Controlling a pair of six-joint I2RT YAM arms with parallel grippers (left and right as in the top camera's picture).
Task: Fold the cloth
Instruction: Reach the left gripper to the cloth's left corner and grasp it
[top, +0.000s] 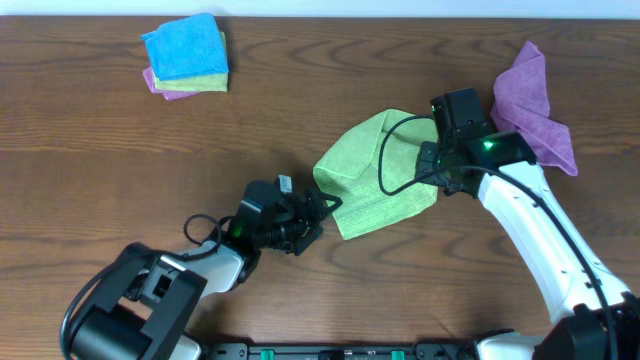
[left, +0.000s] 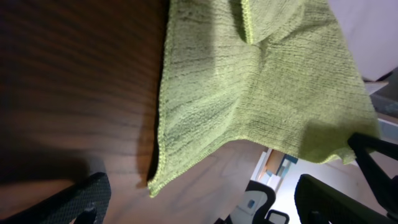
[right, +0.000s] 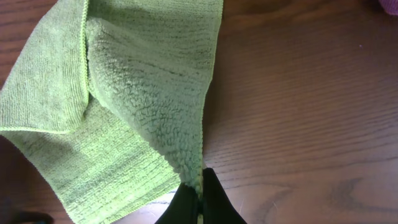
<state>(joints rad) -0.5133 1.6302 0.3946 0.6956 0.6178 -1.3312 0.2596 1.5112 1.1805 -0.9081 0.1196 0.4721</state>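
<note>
I should pinch the green cloth's free corner (top: 346, 236) (left: 154, 187) with my left gripper, opposite the corner my right gripper holds, so that I can spread and fold the cloth evenly.
A green cloth (top: 375, 175) lies partly folded in the middle of the wooden table. My right gripper (top: 437, 168) is shut on the cloth's right corner and holds it lifted; in the right wrist view the black fingertips (right: 200, 190) pinch the fleecy green edge (right: 149, 106). My left gripper (top: 322, 212) is open at the cloth's lower left corner. In the left wrist view its fingers (left: 205, 208) are spread wide, with the cloth's corner (left: 249, 87) just ahead of them and nothing held.
A stack of folded cloths (top: 185, 55), blue on top of green and pink, sits at the back left. A crumpled purple cloth (top: 535, 100) lies at the back right, close behind my right arm. The table (top: 100, 160) is dark wood.
</note>
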